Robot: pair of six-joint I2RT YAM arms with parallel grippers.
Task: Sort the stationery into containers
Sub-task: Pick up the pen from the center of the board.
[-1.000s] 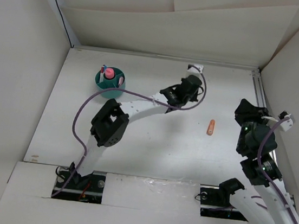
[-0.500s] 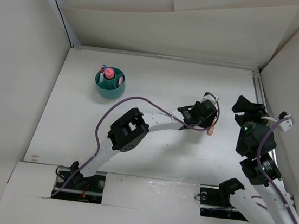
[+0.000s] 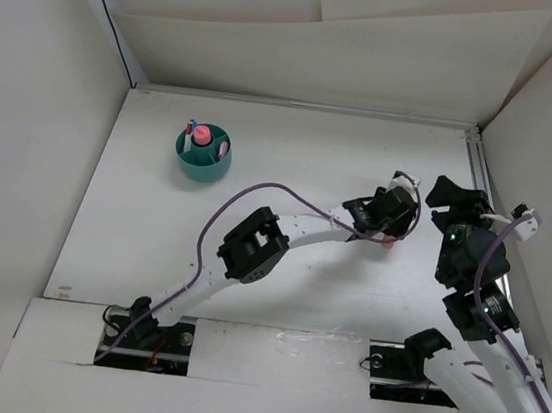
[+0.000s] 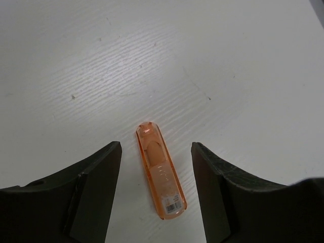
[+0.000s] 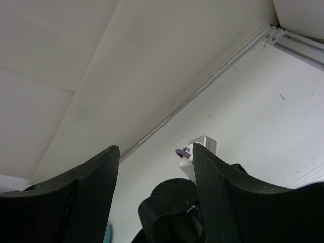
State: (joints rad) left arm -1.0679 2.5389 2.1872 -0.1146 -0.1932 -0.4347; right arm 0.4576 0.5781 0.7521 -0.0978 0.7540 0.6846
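Observation:
My left gripper lowers its fingers, before it closes on the orange marker (image 3: 389, 242) (image 4: 161, 171), since the fingers hang above it and closing now would miss.
A short chunky orange marker piece (image 4: 160, 177) lies flat on the white table, between the open fingers of my left gripper (image 4: 156, 202), which hangs just above it without touching. From above, the left gripper (image 3: 387, 220) covers most of the orange piece (image 3: 389, 246). The round teal organiser cup (image 3: 203, 152) stands at the far left and holds a pink piece and thin pens. My right gripper (image 5: 154, 202) is open and empty, raised at the right side (image 3: 455, 198).
White walls close in the table on the left, back and right. A metal rail (image 3: 479, 176) runs along the right edge. The left arm (image 3: 293, 231) stretches diagonally across the middle, with a purple cable looped over it.
My left arm has swung from the back centre to the right and come down over the orange piece. The right gripper has moved slightly to the left.

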